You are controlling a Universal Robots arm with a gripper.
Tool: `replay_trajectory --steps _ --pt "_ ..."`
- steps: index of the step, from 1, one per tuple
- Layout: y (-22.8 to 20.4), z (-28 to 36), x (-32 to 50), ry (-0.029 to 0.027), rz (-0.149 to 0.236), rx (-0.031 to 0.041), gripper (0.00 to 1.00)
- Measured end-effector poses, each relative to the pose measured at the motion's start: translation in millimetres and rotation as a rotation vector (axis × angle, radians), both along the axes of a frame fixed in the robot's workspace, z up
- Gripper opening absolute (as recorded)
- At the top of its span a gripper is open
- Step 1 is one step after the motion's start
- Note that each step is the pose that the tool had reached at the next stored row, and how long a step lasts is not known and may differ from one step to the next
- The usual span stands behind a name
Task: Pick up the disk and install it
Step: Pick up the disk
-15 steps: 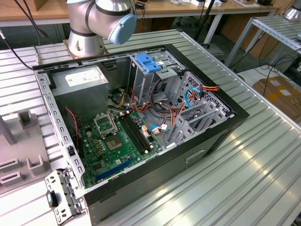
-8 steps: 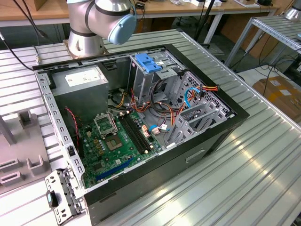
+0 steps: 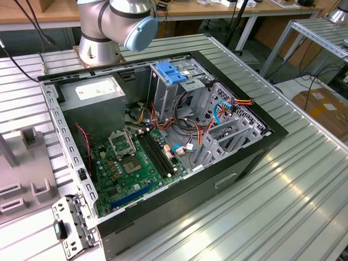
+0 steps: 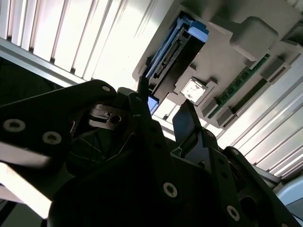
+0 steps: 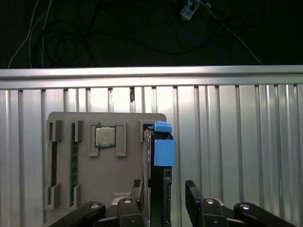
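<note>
Next, my gripper grabs the disk's broad sides, since the disk's upright edge (image 5: 161, 175) is thin across, while the disk's length exceeds the finger opening.
The disk (image 5: 161, 156) stands on edge in a slot of a grey holder tray (image 5: 109, 184), with its blue side rail facing the camera. In the second wrist view the disk (image 4: 173, 56) shows as a dark slab with a blue rail in the same tray (image 4: 246, 52). My gripper (image 5: 164, 196) is open and straddles the near end of the disk, one black finger (image 5: 136, 198) close against one face. The other finger (image 5: 193, 194) stands a little off the opposite face. In the second wrist view my gripper (image 4: 163, 106) has a blue corner of the disk between its fingers.
The holder also carries a processor chip (image 5: 105, 136) and green memory sticks (image 5: 73, 161). In the exterior view an open computer case (image 3: 255, 157) lies on the ribbed metal table, with a blue-latched drive bay (image 3: 171, 73), a grey power supply (image 3: 92, 100) and loose cables. The holder (image 3: 22, 179) is at that view's left.
</note>
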State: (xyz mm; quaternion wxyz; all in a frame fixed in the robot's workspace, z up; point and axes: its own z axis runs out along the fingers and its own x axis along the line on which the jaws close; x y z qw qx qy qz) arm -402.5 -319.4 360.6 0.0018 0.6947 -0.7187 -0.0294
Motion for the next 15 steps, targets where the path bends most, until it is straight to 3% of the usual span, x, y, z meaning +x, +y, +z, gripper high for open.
replay_trajectory --steps 5,7,10,15 --pt "3.5 -3.9 -0.4 0.0000 0.002 0.0034 0.48" --pt "7.8 -7.3 -2.6 0.0001 0.003 0.0045 0.48" --pt "7.8 -10.1 -7.2 -0.0002 0.016 0.0046 0.48" --pt "7.7 -12.6 -8.4 0.0001 0.087 0.0046 0.48"
